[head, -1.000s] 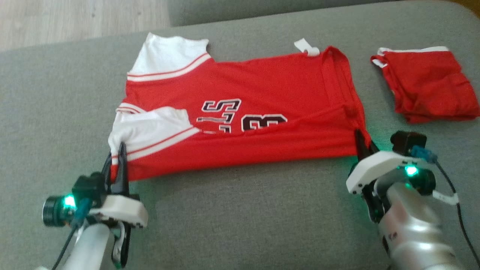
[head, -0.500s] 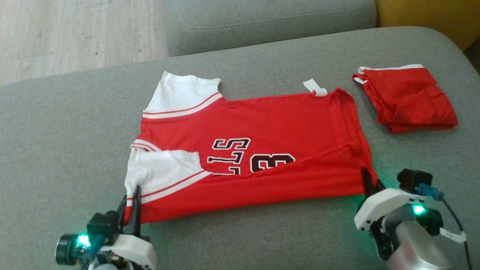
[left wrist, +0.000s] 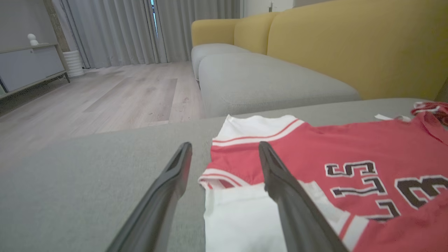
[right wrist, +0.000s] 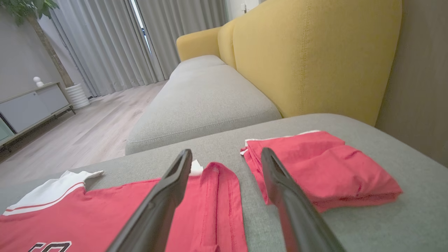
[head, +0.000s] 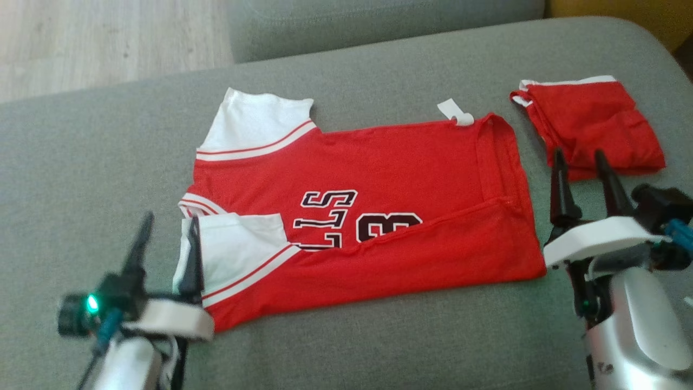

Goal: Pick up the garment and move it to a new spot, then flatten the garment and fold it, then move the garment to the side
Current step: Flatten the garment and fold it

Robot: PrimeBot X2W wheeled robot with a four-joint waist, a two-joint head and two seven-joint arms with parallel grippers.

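The jersey's body (head: 403, 162) is lying flat on the cushion, so my left gripper should grab the jersey by the corner edge of its unfolded white sleeve next.
The garment (head: 379, 179) is a red jersey with white sleeves and dark lettering, lying flat on the grey cushion (head: 81, 162) with its near long edge folded over the print. My left gripper (head: 168, 246) stands open at the jersey's near left corner, its right finger over the white sleeve (head: 238, 244). In the left wrist view the left gripper (left wrist: 224, 147) is open (left wrist: 350, 143) and empty, with the sleeve's edge running under the gap. My right gripper (head: 579, 160) is open and empty, just past the jersey's right hem. The right wrist view has the right gripper (right wrist: 225, 154) above that hem (right wrist: 220, 196).
A second red garment (head: 590, 124), folded, lies at the cushion's far right (right wrist: 325, 168), close to my right fingers. Beyond are another grey seat cushion (left wrist: 266, 80), a yellow sofa back (right wrist: 315, 52), wooden floor (head: 108, 38) and a low cabinet (left wrist: 28, 66).
Both grippers were shut on the jersey's near edge and now stand open, with the cloth released flat. The right gripper has drawn away to the right. The camera shifted between frames.
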